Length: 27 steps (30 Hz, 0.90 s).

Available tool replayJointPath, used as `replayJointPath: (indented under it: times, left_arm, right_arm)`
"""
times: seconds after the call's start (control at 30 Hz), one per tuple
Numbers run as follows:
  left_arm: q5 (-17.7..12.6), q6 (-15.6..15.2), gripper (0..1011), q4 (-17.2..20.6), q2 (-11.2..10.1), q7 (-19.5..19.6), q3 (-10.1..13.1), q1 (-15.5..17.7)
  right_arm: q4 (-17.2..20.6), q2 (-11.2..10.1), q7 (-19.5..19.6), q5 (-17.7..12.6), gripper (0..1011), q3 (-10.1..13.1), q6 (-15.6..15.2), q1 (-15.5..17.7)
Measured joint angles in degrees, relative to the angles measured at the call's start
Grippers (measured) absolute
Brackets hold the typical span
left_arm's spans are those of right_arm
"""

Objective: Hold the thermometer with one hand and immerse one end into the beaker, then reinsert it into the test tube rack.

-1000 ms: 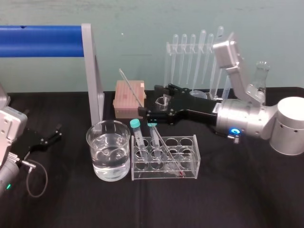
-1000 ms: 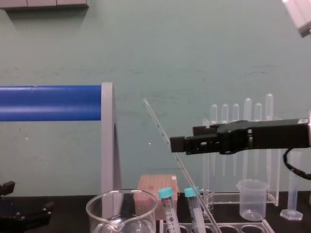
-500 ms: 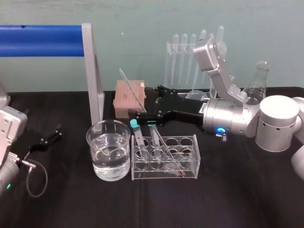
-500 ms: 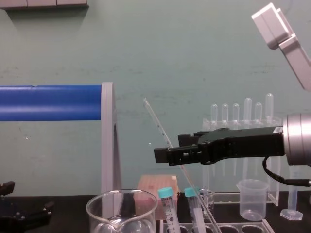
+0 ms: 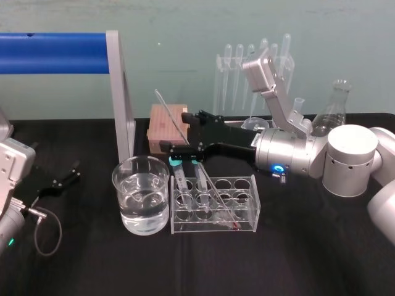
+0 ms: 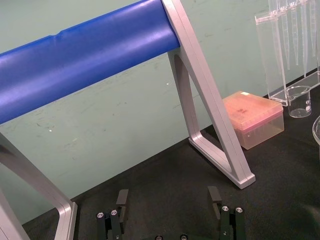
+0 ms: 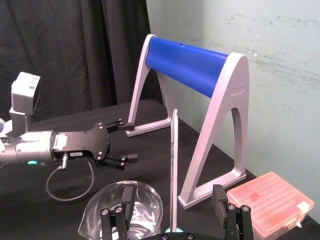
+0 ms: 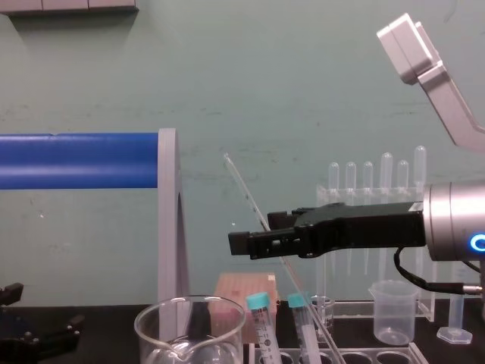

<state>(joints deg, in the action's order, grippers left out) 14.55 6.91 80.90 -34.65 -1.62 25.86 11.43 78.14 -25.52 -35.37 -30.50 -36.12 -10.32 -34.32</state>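
The lower end of the thermometer has to stay free to dip into the beaker, so the right gripper should next grab the thermometer by its upper stem (image 8: 254, 203).
The thermometer (image 5: 174, 121) is a long thin glass rod leaning up and to the left out of the test tube rack (image 5: 246, 223). My right gripper (image 5: 176, 131) is open and straddles the rod's upper part, one finger on each side, without touching it. The right wrist view shows the thermometer (image 7: 174, 165) upright in the gap of that gripper (image 7: 172, 192). From the chest, the gripper (image 8: 244, 243) crosses the thermometer (image 8: 246, 191) midway up. The wide beaker (image 5: 141, 198) with water stands just left of the rack. My left gripper (image 6: 168, 187) is held open above the table at the far left.
A blue roller on silver legs (image 5: 120, 92) stands behind the beaker. A pink tip box (image 5: 162, 132), a pipette stand (image 5: 237, 68), a conical flask (image 5: 337, 102) and a small plastic beaker (image 8: 392, 311) line the back. Two teal-capped tubes (image 5: 179, 176) sit in the rack.
My right gripper has moved left and slightly down, so its open fingers now sit on either side of the thermometer. The thermometer and the left arm have not moved.
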Motion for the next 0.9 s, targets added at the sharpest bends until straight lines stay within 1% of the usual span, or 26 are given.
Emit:
replayJointPath:
  times: [0.23, 0.7, 0.9]
  left_arm:
    - [0.0, 0.0, 1008, 0.0, 0.0, 0.0, 0.0, 0.0]
    - [0.0, 0.0, 1008, 0.0, 0.0, 0.0, 0.0, 0.0]
    - [0.0, 0.0, 1008, 0.0, 0.0, 0.0, 0.0, 0.0]
  right_arm:
    - [-0.71, 0.71, 0.07, 0.31, 1002, 0.01, 0.06, -0.3]
    - [-0.79, 0.77, -0.16, 0.43, 1002, -0.16, -0.16, -0.32]
    - [-0.79, 0.77, -0.16, 0.42, 885, -0.13, -0.15, -0.3]
